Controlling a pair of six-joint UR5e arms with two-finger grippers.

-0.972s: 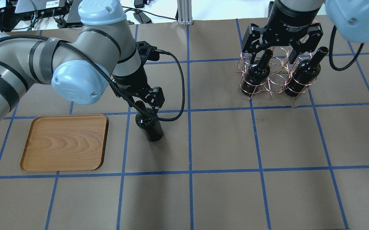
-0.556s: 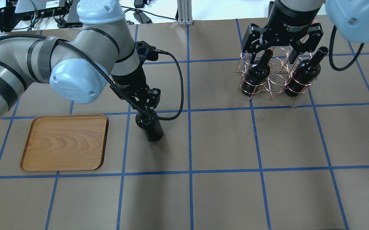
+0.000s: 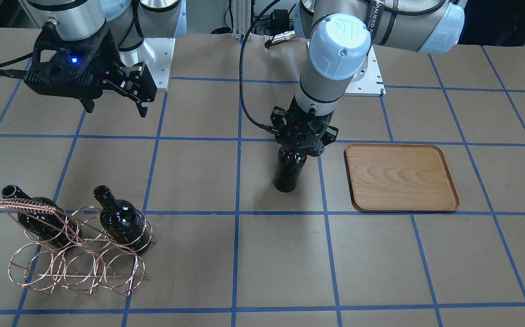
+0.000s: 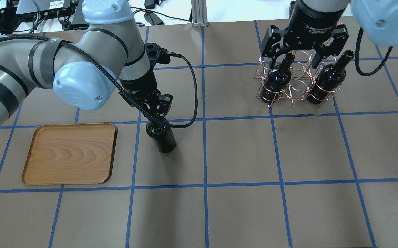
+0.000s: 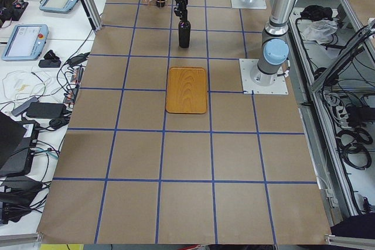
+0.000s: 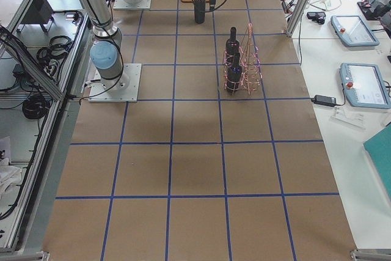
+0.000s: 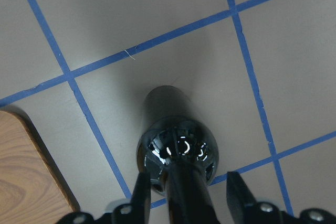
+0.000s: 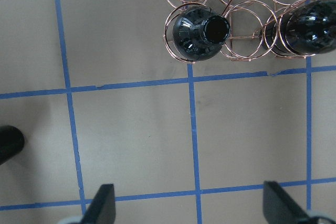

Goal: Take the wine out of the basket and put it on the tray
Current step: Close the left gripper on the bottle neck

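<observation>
Next, my left gripper grips the dark wine bottle by its neck (image 7: 187,187) to place the wine on the tray (image 7: 26,166).
One dark wine bottle (image 4: 162,137) stands upright on the table, just right of the wooden tray (image 4: 69,153) in the overhead view; it also shows in the front view (image 3: 288,170). My left gripper (image 4: 157,115) is over it. In the left wrist view (image 7: 188,195) the fingers (image 7: 140,192) straddle the bottle's neck with small gaps, so it is open. Two more bottles (image 4: 276,79) (image 4: 326,81) sit in the copper wire basket (image 4: 297,81). My right gripper (image 4: 300,55) hangs open and empty above bare table, on the robot's side of the basket.
The tray (image 3: 401,177) has nothing on it. The table is brown paper with blue tape grid lines. The left arm's black cable (image 4: 195,89) loops beside the standing bottle. Monitors and cables lie beyond the table's far edge.
My left gripper's fingers have moved closer together around the bottle's neck. The bottle, the tray, the basket and the right arm have not moved.
</observation>
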